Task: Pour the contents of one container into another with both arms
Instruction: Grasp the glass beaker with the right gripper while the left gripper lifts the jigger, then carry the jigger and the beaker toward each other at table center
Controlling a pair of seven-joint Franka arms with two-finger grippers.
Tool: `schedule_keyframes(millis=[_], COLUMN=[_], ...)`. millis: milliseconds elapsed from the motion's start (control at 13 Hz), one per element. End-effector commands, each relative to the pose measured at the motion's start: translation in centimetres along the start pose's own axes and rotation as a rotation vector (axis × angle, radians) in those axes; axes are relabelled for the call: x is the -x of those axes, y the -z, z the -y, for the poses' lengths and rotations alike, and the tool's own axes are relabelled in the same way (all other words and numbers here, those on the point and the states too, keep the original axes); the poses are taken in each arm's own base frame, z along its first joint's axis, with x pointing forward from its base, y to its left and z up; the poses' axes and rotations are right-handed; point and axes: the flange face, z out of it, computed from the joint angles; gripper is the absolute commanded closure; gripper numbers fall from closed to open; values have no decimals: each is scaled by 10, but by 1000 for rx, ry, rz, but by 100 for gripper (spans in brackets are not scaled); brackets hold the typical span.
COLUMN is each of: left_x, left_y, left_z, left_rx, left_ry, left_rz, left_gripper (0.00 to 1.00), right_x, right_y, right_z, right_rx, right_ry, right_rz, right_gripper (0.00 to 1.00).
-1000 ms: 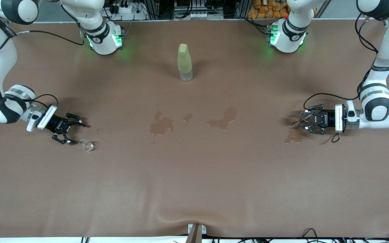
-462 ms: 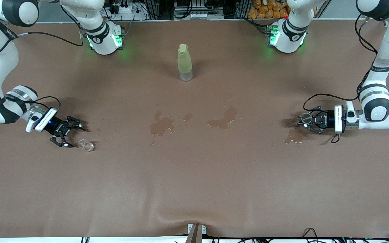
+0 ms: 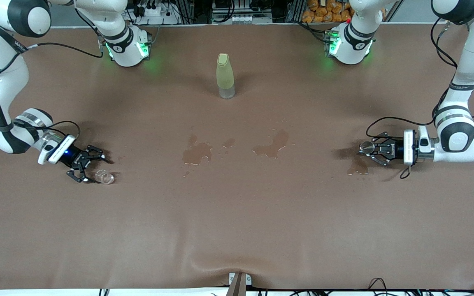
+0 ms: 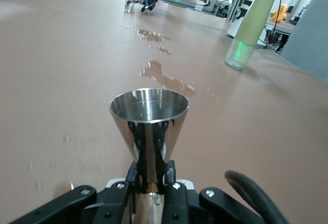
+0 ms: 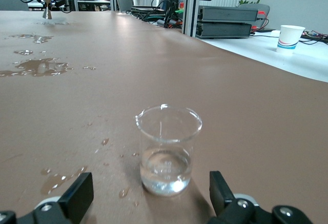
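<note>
My right gripper is still too far from the beaker to close and should move about 5 cm forward toward the beaker first: in the right wrist view, brown table cover (image 5: 161,211) lies between the gripper's fingers and the beaker's side (image 5: 166,167).
A steel double-cone measuring cup (image 3: 366,146) is held just off the table at the left arm's end. My left gripper (image 3: 372,148) is shut on its narrow waist. In the left wrist view the cup's (image 4: 149,116) open upper cone rises above the gripper (image 4: 151,175). At the right arm's end stands a small clear glass beaker (image 3: 106,177) with a little liquid in it. My right gripper (image 3: 90,167) is low beside it and open. In the right wrist view the beaker (image 5: 169,149) stands just ahead of the gripper (image 5: 148,194), and the fingers (image 5: 77,196) do not touch it.
A yellow-green bottle (image 3: 225,76) with a clear base stands upright mid-table, nearer the bases. Wet patches lie on the brown table cover (image 3: 237,222): one (image 3: 198,153) near the middle, another (image 3: 272,144) beside it, and a third (image 3: 357,166) by the left gripper.
The left gripper's fingers have closed onto the measuring cup's waist. The right gripper has dropped lower and shifted a little toward the beaker, still open.
</note>
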Motion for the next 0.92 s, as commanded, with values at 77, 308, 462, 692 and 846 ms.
schedule_keyframes(millis=[77, 308, 462, 692, 846], left_x=[-74, -118, -137, -170, -190], left_y=[-23, -62, -99, -163, -213], left_z=[29, 49, 55, 62, 61], left_rx=[5, 4, 2, -8, -15], left_ry=[-142, -190, -190, -208, -208], left_rz=[-43, -131, -173, -174, -177], left_gripper=[100, 100, 100, 100, 100], right_x=[5, 3, 2, 2, 2], right_y=[-29, -42, -49, -52, -52], right_z=[6, 6, 6, 6, 7], right_rx=[45, 58, 63, 65, 64], right_ry=[179, 172, 173, 171, 170], right_rz=[-39, -51, -56, -59, -59], right_gripper=[0, 0, 0, 0, 0])
